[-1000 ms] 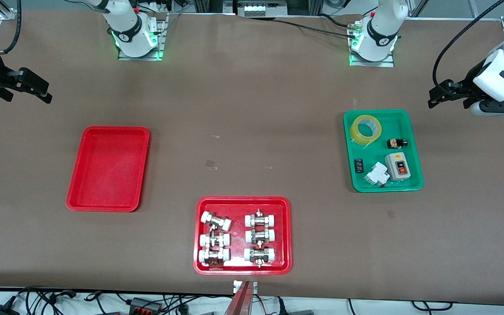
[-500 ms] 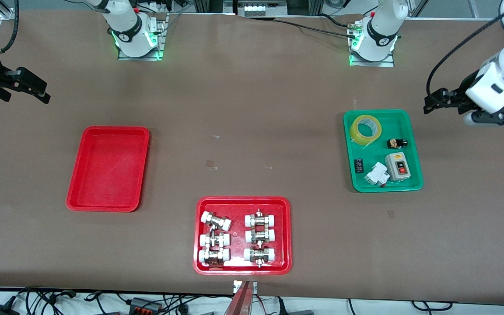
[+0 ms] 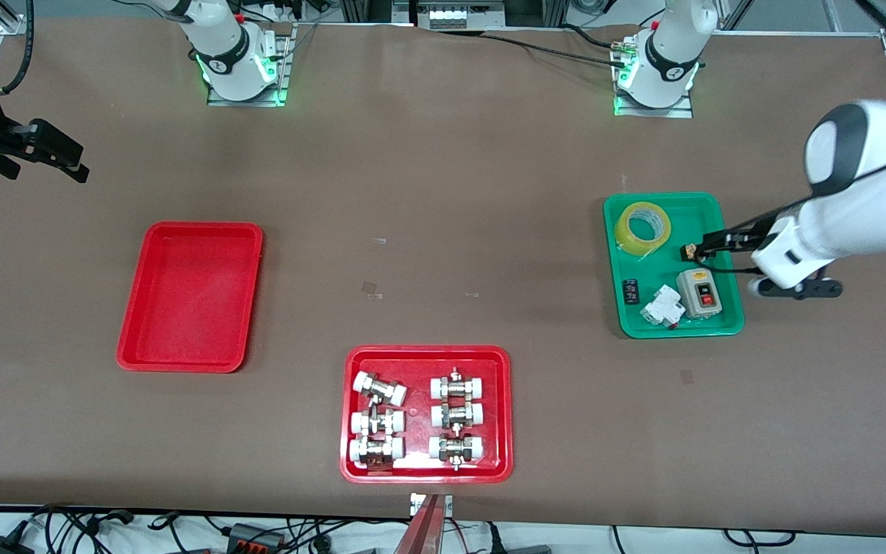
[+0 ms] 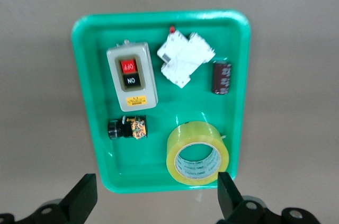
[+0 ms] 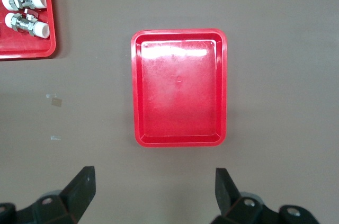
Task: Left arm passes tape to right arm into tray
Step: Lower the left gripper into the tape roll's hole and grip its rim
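Observation:
The yellow tape needs to be passed to the right arm for the tray (image 3: 190, 295), so my left gripper should next grab the yellow tape by its ring wall (image 3: 643, 248).
The yellow tape (image 3: 643, 225) lies flat in a green tray (image 3: 662, 332) at the left arm's end of the table. My left gripper (image 3: 708, 245) hangs open and empty over that tray, beside the tape and above it, not touching it. In the left wrist view the tape (image 4: 197, 153) shows between the open left gripper's (image 4: 156, 204) fingers, farther down. The plain red tray (image 3: 191, 296) lies empty toward the right arm's end. My right gripper (image 3: 78, 165) waits open and empty over bare table at that end. The right wrist view shows the red tray (image 5: 179, 87) ahead of the right gripper (image 5: 153, 192).
The green tray also holds a grey switch box (image 3: 699, 293), a white breaker (image 3: 662, 306), a small black capacitor (image 3: 630, 291) and a small black-and-gold part (image 3: 693, 251). A second red tray (image 3: 426, 352) with several white-capped metal fittings lies near the front edge.
My left arm has swung in from the table's end and now has its gripper over the green tray. The right arm has barely moved. The tape has not moved.

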Tool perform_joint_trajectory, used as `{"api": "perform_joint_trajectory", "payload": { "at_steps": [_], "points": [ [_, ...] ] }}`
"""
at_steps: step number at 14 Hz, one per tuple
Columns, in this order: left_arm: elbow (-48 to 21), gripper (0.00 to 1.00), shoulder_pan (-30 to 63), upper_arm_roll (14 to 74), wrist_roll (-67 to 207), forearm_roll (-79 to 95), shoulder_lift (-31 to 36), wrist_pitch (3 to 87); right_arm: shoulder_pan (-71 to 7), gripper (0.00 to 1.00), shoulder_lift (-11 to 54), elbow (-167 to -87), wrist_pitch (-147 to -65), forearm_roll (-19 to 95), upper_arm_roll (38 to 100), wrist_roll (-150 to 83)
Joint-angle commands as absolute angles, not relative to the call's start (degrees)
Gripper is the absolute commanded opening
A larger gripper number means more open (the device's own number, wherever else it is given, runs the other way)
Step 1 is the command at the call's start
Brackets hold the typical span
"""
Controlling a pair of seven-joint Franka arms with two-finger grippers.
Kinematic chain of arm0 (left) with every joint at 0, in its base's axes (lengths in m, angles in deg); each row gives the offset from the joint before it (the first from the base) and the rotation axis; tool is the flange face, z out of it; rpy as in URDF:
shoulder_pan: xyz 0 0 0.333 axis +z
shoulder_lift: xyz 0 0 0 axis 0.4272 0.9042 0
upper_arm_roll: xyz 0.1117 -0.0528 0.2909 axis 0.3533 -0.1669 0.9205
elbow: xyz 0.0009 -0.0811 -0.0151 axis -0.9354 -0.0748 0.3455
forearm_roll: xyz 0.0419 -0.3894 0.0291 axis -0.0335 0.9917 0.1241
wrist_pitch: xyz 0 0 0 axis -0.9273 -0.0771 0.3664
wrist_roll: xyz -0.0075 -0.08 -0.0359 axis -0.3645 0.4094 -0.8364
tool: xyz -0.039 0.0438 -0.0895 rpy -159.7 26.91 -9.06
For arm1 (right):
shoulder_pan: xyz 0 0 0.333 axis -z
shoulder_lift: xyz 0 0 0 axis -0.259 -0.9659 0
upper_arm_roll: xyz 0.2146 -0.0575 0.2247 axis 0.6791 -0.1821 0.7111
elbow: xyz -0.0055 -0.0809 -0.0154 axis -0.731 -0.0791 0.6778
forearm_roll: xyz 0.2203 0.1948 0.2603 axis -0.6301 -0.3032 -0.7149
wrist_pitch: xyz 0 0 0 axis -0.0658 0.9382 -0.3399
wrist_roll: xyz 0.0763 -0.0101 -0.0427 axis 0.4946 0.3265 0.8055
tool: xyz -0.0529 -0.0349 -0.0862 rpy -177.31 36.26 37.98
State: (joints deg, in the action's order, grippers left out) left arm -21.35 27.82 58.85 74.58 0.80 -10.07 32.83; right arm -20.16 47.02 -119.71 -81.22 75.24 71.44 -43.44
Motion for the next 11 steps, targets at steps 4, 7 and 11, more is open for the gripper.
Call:
{"api": "perform_joint_trajectory", "payload": {
  "at_steps": [4,7,11],
  "points": [
    [-43.23,1.0,27.93,58.45,72.43,0.73,-10.8,55.81,-20.37,1.0,46.61,-118.49,-79.76,75.32,71.43,-44.46],
    [-44.13,1.0,27.4,58.19,72.42,0.73,-8.24,56.91,-20.46,1.0,46.69,-118.49,-79.76,75.32,71.43,-44.55],
    [-45.45,0.99,27.4,55.83,66.64,0.73,-7.89,57.52,-20.37,1.0,46.7,-118.49,-79.76,75.32,71.43,-44.55]
  ]
}}
